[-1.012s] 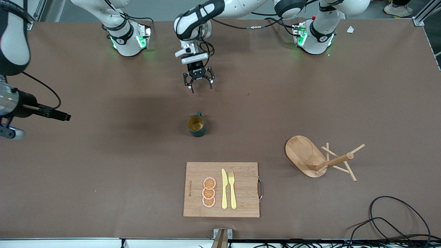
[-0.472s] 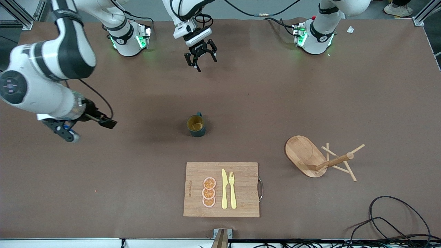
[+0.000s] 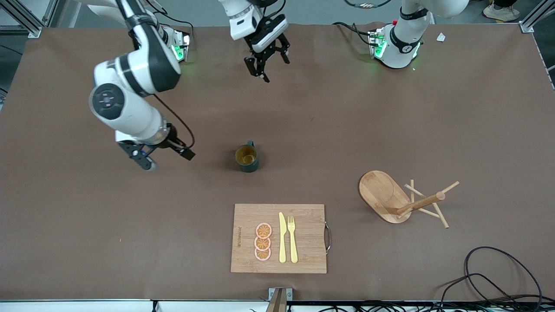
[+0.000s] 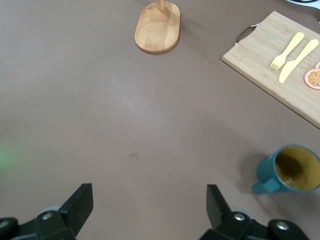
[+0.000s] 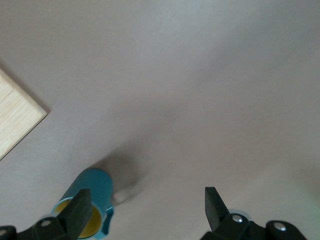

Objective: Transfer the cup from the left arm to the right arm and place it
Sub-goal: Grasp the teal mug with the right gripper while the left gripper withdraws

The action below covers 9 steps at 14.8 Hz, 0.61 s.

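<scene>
Next, my right gripper takes hold of the cup by its rim [image 3: 245, 146] [image 5: 98, 207] to transfer and place the cup.
The dark teal cup [image 3: 247, 158] with a tan-gold inside stands upright on the brown table, handle toward the robots' bases. My left gripper [image 3: 269, 65] hangs open and empty over the table near the bases, well apart from the cup. Its wrist view shows its open fingers [image 4: 150, 200] and the cup [image 4: 290, 170] off to one side. My right gripper [image 3: 144, 160] is open and empty, low over the table beside the cup toward the right arm's end. In its wrist view [image 5: 147, 200] the cup [image 5: 95, 187] lies close to one fingertip, outside the jaws.
A wooden cutting board [image 3: 308, 225] with a yellow knife, fork and orange slices lies nearer the front camera than the cup. A wooden peg rack [image 3: 383, 195] stands upright toward the left arm's end. Black cables [image 3: 498, 277] lie at the table's near corner.
The left gripper has risen and drawn back toward the bases. The right arm has swung in from the table's end toward the cup. The cup has not moved.
</scene>
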Tool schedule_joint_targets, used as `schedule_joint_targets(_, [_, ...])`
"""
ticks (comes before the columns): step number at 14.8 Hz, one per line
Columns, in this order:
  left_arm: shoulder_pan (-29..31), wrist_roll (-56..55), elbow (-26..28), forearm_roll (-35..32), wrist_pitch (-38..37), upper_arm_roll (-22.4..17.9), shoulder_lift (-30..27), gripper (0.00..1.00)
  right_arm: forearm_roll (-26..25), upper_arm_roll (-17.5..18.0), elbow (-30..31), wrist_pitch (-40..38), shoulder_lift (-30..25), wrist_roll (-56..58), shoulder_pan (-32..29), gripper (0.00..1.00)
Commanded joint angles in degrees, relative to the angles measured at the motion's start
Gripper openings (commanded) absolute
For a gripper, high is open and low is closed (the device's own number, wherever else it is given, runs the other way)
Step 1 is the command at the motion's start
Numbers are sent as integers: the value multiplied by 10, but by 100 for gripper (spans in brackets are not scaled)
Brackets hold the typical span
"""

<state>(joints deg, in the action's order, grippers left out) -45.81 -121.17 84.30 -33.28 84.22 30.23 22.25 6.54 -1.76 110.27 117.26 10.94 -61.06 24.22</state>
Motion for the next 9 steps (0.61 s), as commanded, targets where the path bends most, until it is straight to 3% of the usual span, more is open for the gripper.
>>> schedule_joint_targets(1, [76, 111, 25, 66, 1, 3, -75, 100, 11, -6, 28, 53, 9, -35, 41, 100])
schedule_joint_targets(5, [188, 250, -5, 121, 1, 2, -99, 100, 11, -6, 30, 97, 40, -115, 88, 100])
schedule_joint_targets(9, [286, 376, -19, 134, 1, 2, -99, 100, 11, -7, 30, 156, 84, -210, 123, 100])
